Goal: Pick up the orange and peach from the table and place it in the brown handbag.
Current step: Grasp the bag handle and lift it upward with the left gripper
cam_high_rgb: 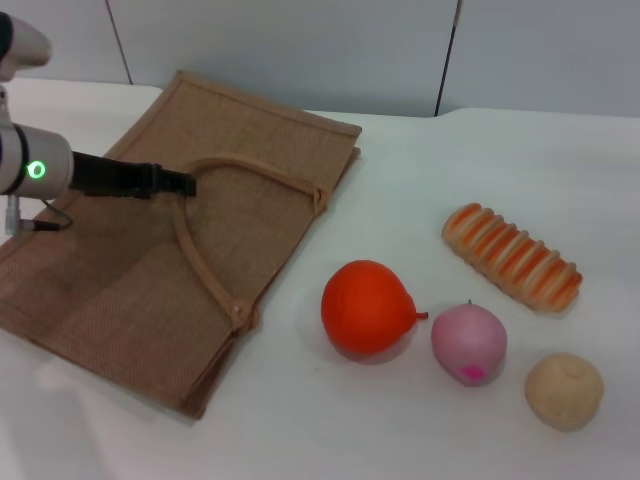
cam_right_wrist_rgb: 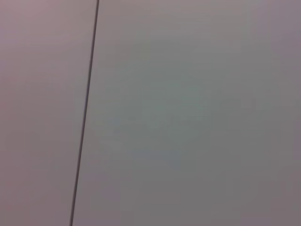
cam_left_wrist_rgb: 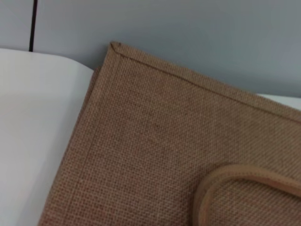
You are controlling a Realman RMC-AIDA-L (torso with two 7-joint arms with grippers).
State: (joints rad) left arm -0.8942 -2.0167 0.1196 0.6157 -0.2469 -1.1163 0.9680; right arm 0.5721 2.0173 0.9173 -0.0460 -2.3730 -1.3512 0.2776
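I need to lower my left gripper's fingers before I close them, because the handle loop (cam_high_rgb: 215,160) lies on the bag (cam_high_rgb: 120,280) below them.
The brown handbag (cam_high_rgb: 150,250) lies flat on the white table at the left, its loop handle (cam_high_rgb: 200,265) on top. It also fills the left wrist view (cam_left_wrist_rgb: 155,141), with part of the handle (cam_left_wrist_rgb: 235,176). My left gripper (cam_high_rgb: 186,183) hovers over the bag, its tip at the top of the handle loop. The orange (cam_high_rgb: 366,307) sits on the table right of the bag, its pointed tip towards the peach (cam_high_rgb: 468,343), which lies close beside it. My right gripper is out of view; its wrist view shows only a grey wall.
A striped bread loaf (cam_high_rgb: 512,256) lies at the back right. A beige-tan rough ball (cam_high_rgb: 564,391) sits right of the peach. A grey panelled wall (cam_high_rgb: 400,50) stands behind the table.
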